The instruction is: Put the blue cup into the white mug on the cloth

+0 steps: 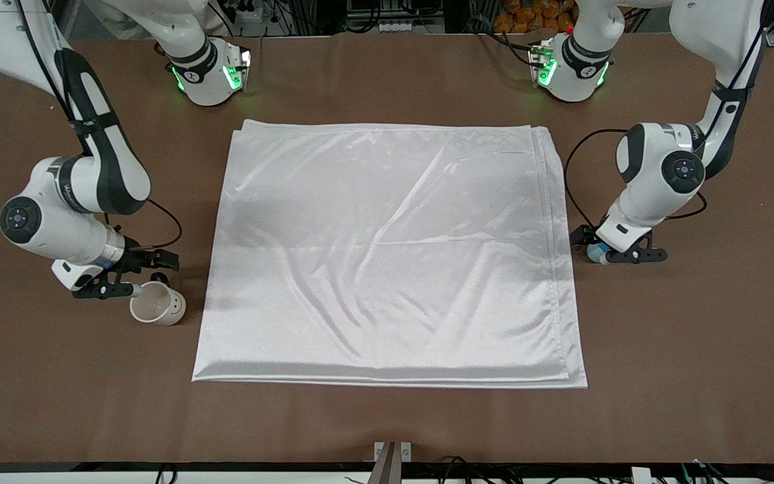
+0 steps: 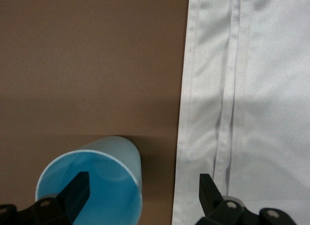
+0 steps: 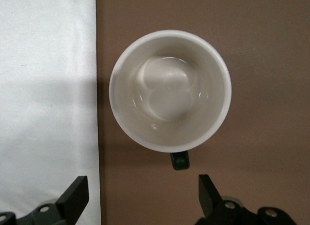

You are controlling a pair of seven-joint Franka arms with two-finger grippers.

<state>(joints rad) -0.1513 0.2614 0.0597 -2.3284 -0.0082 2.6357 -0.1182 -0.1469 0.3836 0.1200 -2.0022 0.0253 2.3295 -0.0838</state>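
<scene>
My right gripper should move down about 3 cm toward the handle before it closes on the mug's black handle point(image 3: 179, 160), since in the wrist view my fingers stop short of the handle.
The white mug point(image 1: 157, 304) stands upright on the brown table, just off the cloth point(image 1: 387, 255) toward the right arm's end. My right gripper point(image 1: 137, 275) is open low beside the mug. In the right wrist view the mug point(image 3: 169, 89) is empty and lies clear of my open gripper point(image 3: 141, 192), its black handle point(image 3: 180, 160) turned toward the fingers. The blue cup point(image 1: 596, 253) sits on the table off the cloth toward the left arm's end, mostly hidden under my left gripper point(image 1: 610, 250). That gripper point(image 2: 144, 186) is open, one finger over the cup's point(image 2: 92, 186) mouth, the other over the cloth's edge point(image 2: 252, 113).
The cloth covers the middle of the brown table point(image 1: 387, 423), with its edge also in the right wrist view point(image 3: 46, 89). The two robot bases point(image 1: 209, 70) point(image 1: 572, 67) stand farthest from the front camera. A black cable point(image 1: 572, 175) loops beside the left arm.
</scene>
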